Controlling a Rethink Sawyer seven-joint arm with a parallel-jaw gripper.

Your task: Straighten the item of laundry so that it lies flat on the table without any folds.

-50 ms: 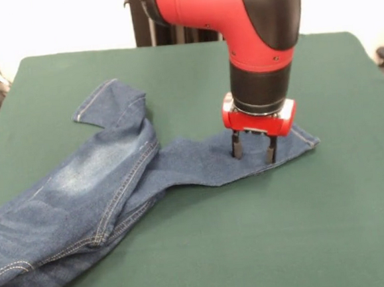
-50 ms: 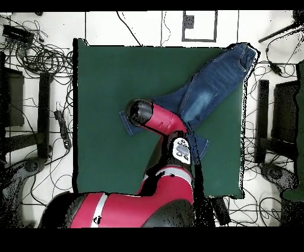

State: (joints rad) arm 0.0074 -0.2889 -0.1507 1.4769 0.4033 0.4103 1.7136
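My gripper next needs to grab the jeans by the leg's cuffed end (image 1: 292, 143), so it can pull the folded leg (image 1: 183, 163) out straight and flat.
The item of laundry (image 1: 102, 184), a small pair of blue denim jeans with faded thigh patches and tan stitching, lies spread diagonally on the dark green table (image 1: 266, 244). One leg runs right to a cuff near the table's middle; the other leg bends up to a cuff (image 1: 105, 100) at the back left. My gripper (image 1: 253, 150) stands upright over the right leg's end, open, with both black fingertips (image 1: 237, 148) down on the denim. In the overhead view the jeans (image 2: 214, 77) stretch to the table's top right corner, and the red arm (image 2: 157, 119) hides the gripper.
The jeans' waist end runs off the picture's lower left in the front view and reaches the table's corner in the overhead view. Cables and dark equipment (image 2: 35, 53) lie on the floor around the table.
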